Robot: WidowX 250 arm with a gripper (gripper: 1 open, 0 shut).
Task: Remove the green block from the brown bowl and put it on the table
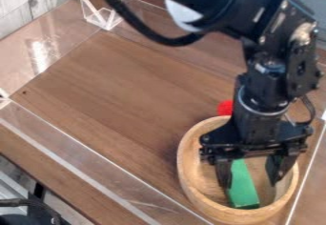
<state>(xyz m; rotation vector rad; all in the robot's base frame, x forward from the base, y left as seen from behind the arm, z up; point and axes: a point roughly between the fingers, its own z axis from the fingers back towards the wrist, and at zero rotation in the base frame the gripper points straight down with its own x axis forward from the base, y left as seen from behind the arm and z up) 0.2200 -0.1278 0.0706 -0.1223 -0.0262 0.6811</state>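
Observation:
My gripper grabs the green block by its upper end [237,169] next, which empties the brown bowl [197,176] onto the table.
The green block [242,186] lies inside the brown bowl [197,176] at the lower right of the table [140,86]. My gripper [254,164] hangs straight down into the bowl, open, its dark fingers [223,164] straddling the upper end of the block. The jaws stand apart on either side of the block, with gaps visible; nothing is gripped. The block's top end is partly hidden behind the gripper body.
A small red object [226,106] sits just behind the bowl, by the arm. Clear acrylic walls [76,138] edge the table's front left, and a clear acrylic piece [99,15] stands at the far back left. The black arm fills the upper right.

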